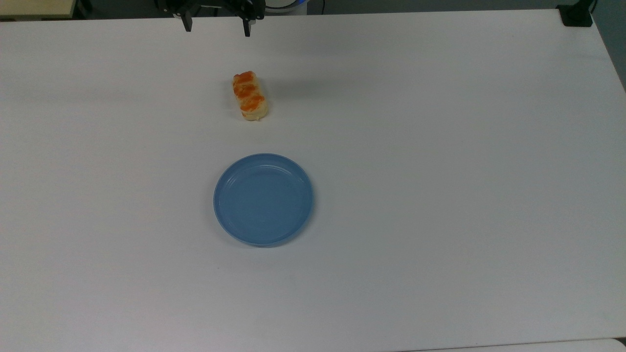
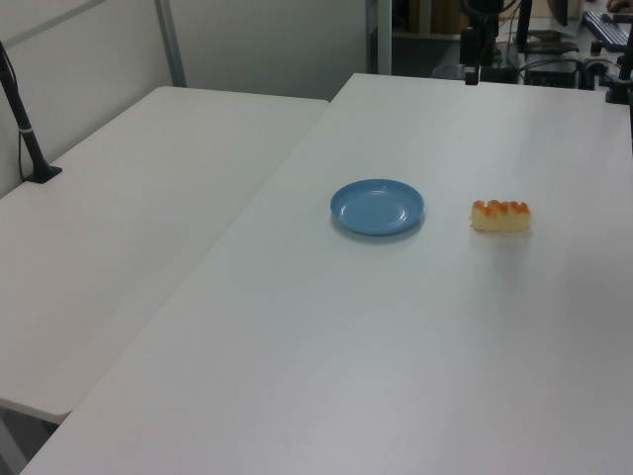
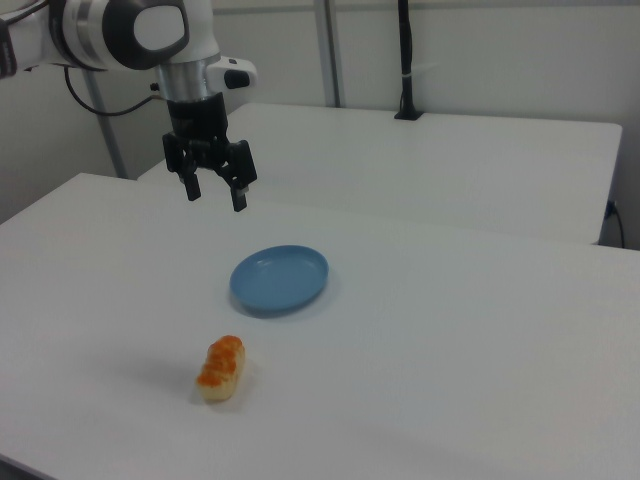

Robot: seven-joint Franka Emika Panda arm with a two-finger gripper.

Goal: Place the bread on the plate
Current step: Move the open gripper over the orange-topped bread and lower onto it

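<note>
The bread needs to go onto the plate [image 2: 377, 207]. My gripper will next grip the bread by its middle.
The bread [image 1: 250, 96] is a small pale-tan roll with orange glazed bumps, lying on the white table [image 1: 440, 171] apart from everything else. The round blue plate [image 1: 263, 199] sits bare, a short way below the bread in the top view. In the left view the bread [image 2: 500, 215] lies to the right of the plate [image 2: 377, 207]. My gripper [image 1: 217, 25] hangs open at the table's far edge, above the surface, with nothing between its fingers. In the right view the gripper [image 3: 216, 197] hovers up and left of the plate [image 3: 279, 277], well away from the bread [image 3: 221, 367].
A second white table [image 2: 148, 198] adjoins this one along a seam. A black clamped post [image 2: 25, 129] stands on its far side. A black block [image 1: 577, 14] sits at the top right corner in the top view.
</note>
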